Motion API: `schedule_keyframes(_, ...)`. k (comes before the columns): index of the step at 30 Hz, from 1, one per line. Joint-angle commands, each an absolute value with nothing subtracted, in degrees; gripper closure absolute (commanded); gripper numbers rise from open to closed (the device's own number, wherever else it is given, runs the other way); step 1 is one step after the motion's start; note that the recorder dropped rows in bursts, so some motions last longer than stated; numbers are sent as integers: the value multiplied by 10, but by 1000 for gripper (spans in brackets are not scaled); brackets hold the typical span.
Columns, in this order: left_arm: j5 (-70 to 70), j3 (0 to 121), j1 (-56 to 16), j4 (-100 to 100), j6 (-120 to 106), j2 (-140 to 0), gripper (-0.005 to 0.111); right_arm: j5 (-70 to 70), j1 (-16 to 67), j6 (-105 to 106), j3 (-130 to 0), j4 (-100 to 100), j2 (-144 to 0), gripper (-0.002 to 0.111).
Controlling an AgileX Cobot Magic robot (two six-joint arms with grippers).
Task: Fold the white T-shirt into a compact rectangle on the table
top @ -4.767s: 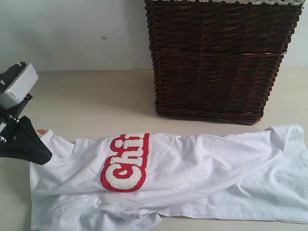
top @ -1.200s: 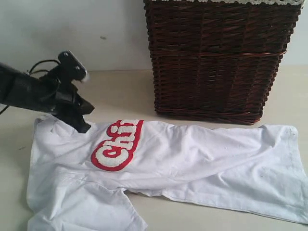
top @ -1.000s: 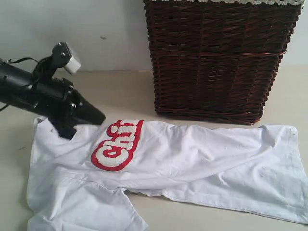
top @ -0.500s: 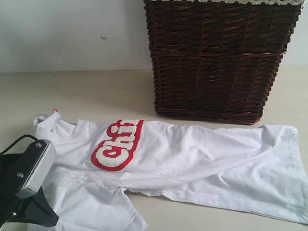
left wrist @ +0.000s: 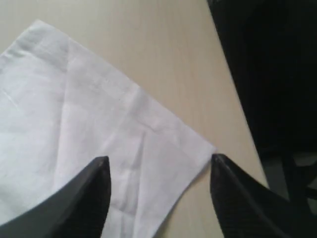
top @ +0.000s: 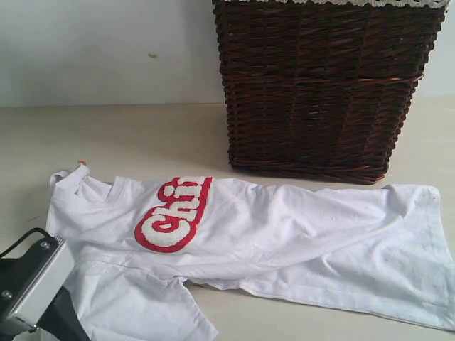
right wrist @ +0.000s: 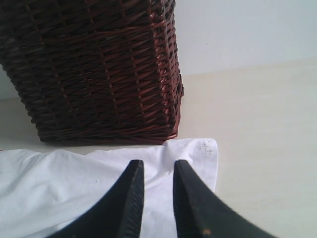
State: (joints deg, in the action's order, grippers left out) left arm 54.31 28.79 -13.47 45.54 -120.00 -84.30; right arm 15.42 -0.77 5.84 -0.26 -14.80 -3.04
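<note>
The white T-shirt lies flat and slack [left wrist: 99, 119] on the table, so my left gripper will next pinch the T-shirt by the edge [left wrist: 190, 181] beside its corner.
The white T-shirt [top: 270, 227] lies spread sideways on the table [top: 142, 135], its red-outlined letters [top: 174, 213] facing up and the small orange tag [top: 82, 163] at the collar end. In the exterior view only the left arm's wrist box [top: 28, 284] shows, at the near left corner. My left gripper [left wrist: 159, 161] hangs open and wide above a corner of the shirt [left wrist: 74, 114], holding nothing. My right gripper [right wrist: 158, 166] is open by a narrow gap over the shirt's hem corner [right wrist: 198, 153]; nothing is between its fingers.
A tall dark brown wicker basket [top: 320, 85] stands at the back, close behind the shirt's hem end [right wrist: 99, 64]. The table's edge [left wrist: 233, 99] runs near the left gripper, with dark floor beyond. A pale wall rises behind the table.
The left arm left the collar at the back left and swung down to the near left corner. Its jaws went from shut to wide open. The shirt has shifted a little.
</note>
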Motion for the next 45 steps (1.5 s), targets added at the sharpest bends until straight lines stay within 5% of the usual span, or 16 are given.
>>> schedule_keyframes(1,469,285,-187,444,-1202,-880,50,151,-7,59,0,-148,-27,87)
schedule_keyframes(10,341,285,-291,443,-1202,-962,56,151,-7,59,0,-148,-27,87)
schedule_keyframes(18,315,285,-314,439,-1202,-990,107,151,-7,59,0,-148,-27,87)
schedule_keyframes(28,347,305,-289,454,-1166,-948,107,151,-7,59,0,-148,-27,87)
schedule_keyframes(36,533,384,-149,530,-1119,-895,107,151,-7,59,0,-148,-27,87)
schedule_keyframes(45,513,453,-64,614,-1118,-910,107,151,-7,59,0,-148,-27,87)
